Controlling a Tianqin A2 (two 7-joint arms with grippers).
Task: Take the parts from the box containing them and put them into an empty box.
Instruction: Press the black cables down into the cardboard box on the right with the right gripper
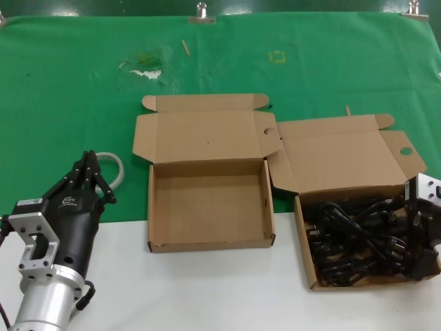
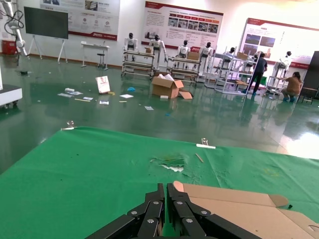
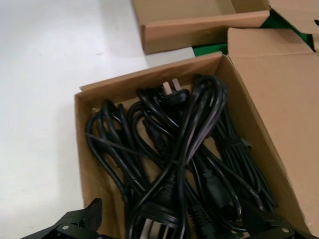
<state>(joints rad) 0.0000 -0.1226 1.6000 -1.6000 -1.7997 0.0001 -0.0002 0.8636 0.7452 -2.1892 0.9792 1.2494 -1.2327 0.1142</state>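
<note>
The cord's loops fan out slack above the tie, so my right gripper needs to pick up the bundle (image 3: pixel 184 144) next by its tied middle (image 3: pixel 175 172) beside the plug.
The black power cords (image 1: pixel 351 234) lie tangled in the right cardboard box (image 1: pixel 301 238), whose lid flap has an oval hole. My right gripper (image 1: pixel 417 238) is open just above that box's right end. In the right wrist view its fingers (image 3: pixel 75 224) spread wide on either side of a tied cord bundle (image 3: pixel 184 144) with a plug, inside the box (image 3: pixel 82 169). The empty box (image 1: pixel 207 200), with a half-round notch in its lid, sits in the middle, to the left of the full one; its wall shows in the right wrist view (image 3: pixel 199 30). My left gripper (image 1: pixel 88 160) is shut and empty at the lower left (image 2: pixel 169 191).
Both boxes straddle the line between the green cloth (image 1: pixel 69 103) and the white table front (image 1: pixel 207 289). A torn patch (image 1: pixel 141 69) and a small stick (image 1: pixel 185 47) lie on the cloth at the back. A roll of whitish tape (image 1: pixel 116 165) sits by my left gripper.
</note>
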